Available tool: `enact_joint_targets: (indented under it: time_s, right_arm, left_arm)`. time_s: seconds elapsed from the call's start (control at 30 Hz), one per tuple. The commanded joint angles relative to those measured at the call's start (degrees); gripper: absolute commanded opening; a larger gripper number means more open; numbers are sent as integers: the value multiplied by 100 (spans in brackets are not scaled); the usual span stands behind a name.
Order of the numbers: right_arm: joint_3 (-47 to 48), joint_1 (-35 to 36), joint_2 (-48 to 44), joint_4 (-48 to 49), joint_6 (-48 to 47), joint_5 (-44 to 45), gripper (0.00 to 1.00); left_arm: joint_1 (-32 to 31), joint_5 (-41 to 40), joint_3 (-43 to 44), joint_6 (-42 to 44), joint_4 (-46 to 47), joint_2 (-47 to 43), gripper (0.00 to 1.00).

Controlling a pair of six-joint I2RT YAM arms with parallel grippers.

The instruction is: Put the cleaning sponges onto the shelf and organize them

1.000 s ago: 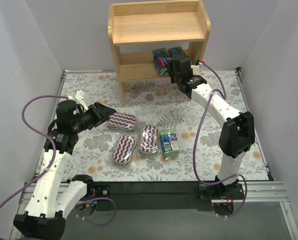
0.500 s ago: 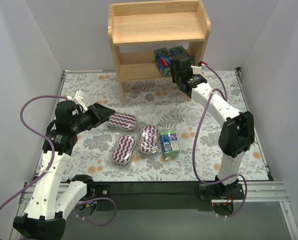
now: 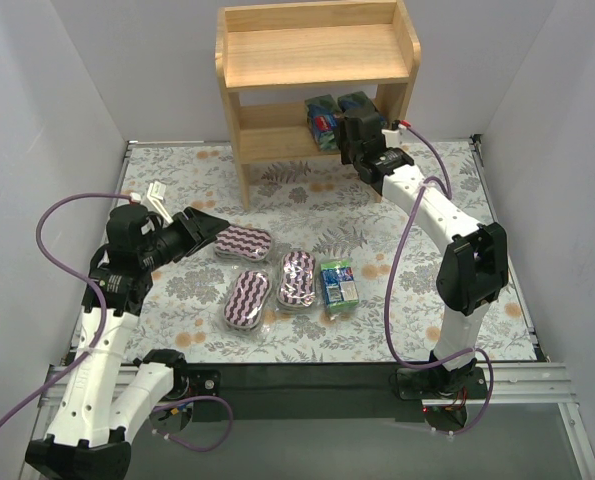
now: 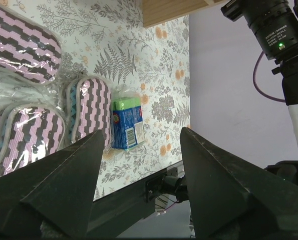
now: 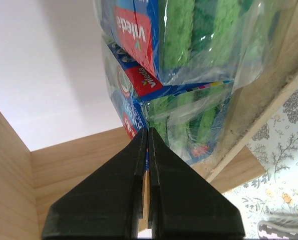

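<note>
My right gripper is only pressing its shut fingers on the wrap of the packs, so it would go up alone if I lifted it now, and the packs would stay on the shelf (image 3: 317, 55) (image 5: 83, 167).
On the lower tier of the wooden shelf (image 3: 317, 55) stand two green-blue-red sponge packs (image 3: 322, 118) (image 3: 356, 103). My right gripper (image 3: 347, 128) is shut, its tips against the wrap of those packs (image 5: 189, 60) with nothing between the fingers (image 5: 147, 131). Three purple-and-white striped pads (image 3: 243, 243) (image 3: 247, 298) (image 3: 297, 277) lie on the floral table, with a third pack (image 3: 338, 281) to their right. My left gripper (image 3: 220, 226) hovers open just left of the upper pad. The left wrist view shows the pads (image 4: 18, 45) (image 4: 91, 105) and the pack (image 4: 128, 122) beyond its open gripper (image 4: 141, 134).
The shelf's top tier holds nothing. White walls close the sides, and a black strip (image 3: 307, 378) runs along the table's near edge. The right arm (image 3: 447, 220) reaches over the table's right half to the shelf. The sponge packs and the shelf's wooden boards fill much of the right wrist view.
Almost nothing differs: the left arm has drifted slightly left, and the right gripper stays pressed against the packs on the lower tier.
</note>
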Motion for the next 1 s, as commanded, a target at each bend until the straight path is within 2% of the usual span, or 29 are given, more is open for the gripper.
enact_joint_targets:
  time_s: [0.0,0.27,0.37,0.4,0.47,0.5,0.63,0.8,0.97]
  right_arm:
    - [-122,100,-129,319,75,-121,1]
    - [-456,197,-147,592,286,-314,4]
    - [-526,197,-208,793,225,-367,12]
    - [-562,197,-252,838,155,-376,21]
    - [-667,197,-444,926,102,-376,32]
    - [-815,197,-533,969,-3,-376,45]
    - [-1431,153,-1139,1154,-354,-446,67]
    - [-2450,127,-2351,1155,-1382,-1190,77]
    - [-4180,135,-3720,74,-2454,-1992,80]
  left_arm:
    - [8,-4,-81,-59,-72,-126,57]
    - [8,-22,-90,-59,-116,-214,57]
    - [8,-48,-98,-68,-134,-284,57]
    - [8,-57,-107,-85,-134,-302,57]
    - [8,-57,-116,-129,-99,-320,57]
    - [8,-40,-125,-138,-81,-320,57]
    - [8,13,-186,-199,59,-293,58]
    - [17,83,-309,-208,218,-206,63]
    - [8,215,-573,-287,455,-109,70]
